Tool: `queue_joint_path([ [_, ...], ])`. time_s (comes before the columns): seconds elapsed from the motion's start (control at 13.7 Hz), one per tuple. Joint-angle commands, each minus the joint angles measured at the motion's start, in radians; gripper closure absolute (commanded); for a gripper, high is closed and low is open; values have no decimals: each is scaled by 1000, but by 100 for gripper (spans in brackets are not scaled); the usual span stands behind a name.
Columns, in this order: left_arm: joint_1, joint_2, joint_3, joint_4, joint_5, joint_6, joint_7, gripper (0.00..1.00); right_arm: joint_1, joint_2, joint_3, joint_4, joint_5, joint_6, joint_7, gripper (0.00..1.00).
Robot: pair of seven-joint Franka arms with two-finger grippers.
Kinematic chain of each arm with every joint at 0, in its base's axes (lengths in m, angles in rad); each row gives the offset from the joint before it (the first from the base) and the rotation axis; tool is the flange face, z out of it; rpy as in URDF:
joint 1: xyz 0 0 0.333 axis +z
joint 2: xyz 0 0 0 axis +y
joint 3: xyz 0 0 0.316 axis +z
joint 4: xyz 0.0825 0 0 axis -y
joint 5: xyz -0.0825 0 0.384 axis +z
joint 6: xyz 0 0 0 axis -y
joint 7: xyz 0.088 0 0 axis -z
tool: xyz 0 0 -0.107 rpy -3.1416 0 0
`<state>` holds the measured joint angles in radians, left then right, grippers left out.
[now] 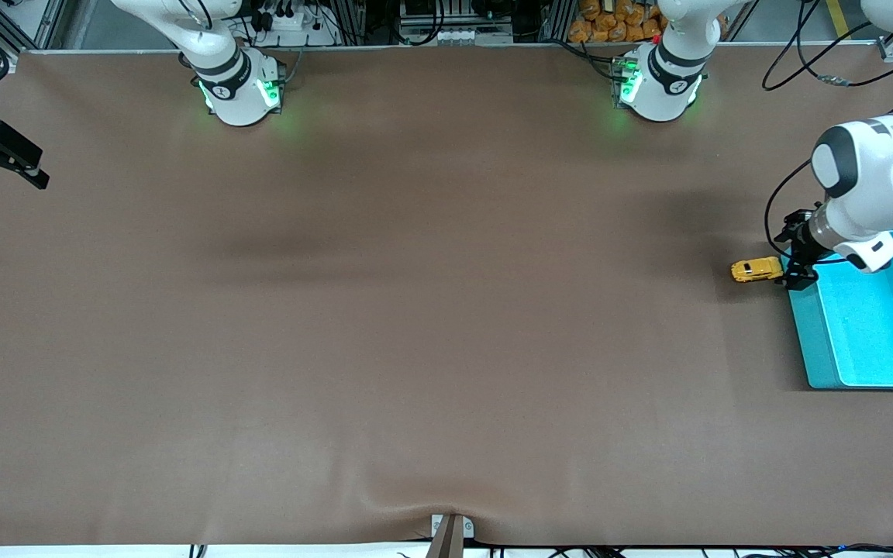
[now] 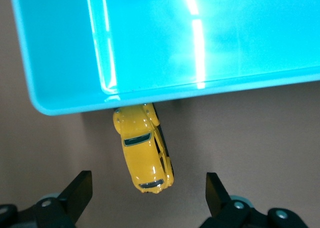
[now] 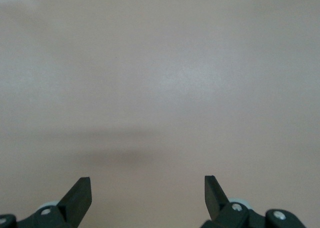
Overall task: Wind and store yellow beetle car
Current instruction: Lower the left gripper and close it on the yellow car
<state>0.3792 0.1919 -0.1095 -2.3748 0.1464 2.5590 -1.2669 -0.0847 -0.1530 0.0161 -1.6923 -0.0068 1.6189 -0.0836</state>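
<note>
Next, my left gripper grabs the car by the sides of its cabin (image 2: 145,161), since the bin's rim (image 2: 142,98) hangs over the car's hood.
The yellow beetle car (image 1: 756,269) sits on the brown table beside the cyan bin (image 1: 818,356), at the left arm's end of the table. In the left wrist view the car (image 2: 144,150) points at the bin's wall (image 2: 65,100), and the rim hides one end of it. My left gripper (image 1: 795,270) hangs above the car. It is open (image 2: 146,187), with its fingers wide on either side of the car and not touching it. My right gripper (image 1: 28,172) waits open (image 3: 147,188) over bare table at the right arm's end.
The cyan bin's inside (image 2: 200,33) holds nothing that I can see. The brown table cloth (image 1: 415,310) spreads wide between the two arms. The two arm bases (image 1: 237,89) stand along the table's edge farthest from the front camera.
</note>
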Motion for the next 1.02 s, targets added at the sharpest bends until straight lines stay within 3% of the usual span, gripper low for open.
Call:
queue_joint_path([
  [0.0, 6, 44, -3, -18, -17, 82, -11, 0, -4, 9, 5, 17, 1, -4, 13, 0],
  [0.51, 9, 116, -1, -24, -17, 178, -17, 0, -4, 16, 5, 17, -1, -4, 13, 0],
  [0.58, 9, 121, -1, -24, -17, 187, -31, 5, -4, 16, 4, 17, -1, -4, 13, 0],
  [0.66, 9, 132, 1, -24, -17, 205, -43, 49, -4, 16, 4, 17, -1, -4, 13, 0],
  [0.73, 9, 135, 1, -24, -17, 210, -43, 79, -4, 15, 5, 17, -1, -4, 12, 0],
  [0.8, 9, 136, 1, -24, -17, 210, -43, 100, -4, 16, 5, 17, -1, -4, 11, 0],
  [0.95, 7, 130, 1, -24, -17, 210, -45, 100, -4, 16, 5, 17, -2, -4, 13, 0],
])
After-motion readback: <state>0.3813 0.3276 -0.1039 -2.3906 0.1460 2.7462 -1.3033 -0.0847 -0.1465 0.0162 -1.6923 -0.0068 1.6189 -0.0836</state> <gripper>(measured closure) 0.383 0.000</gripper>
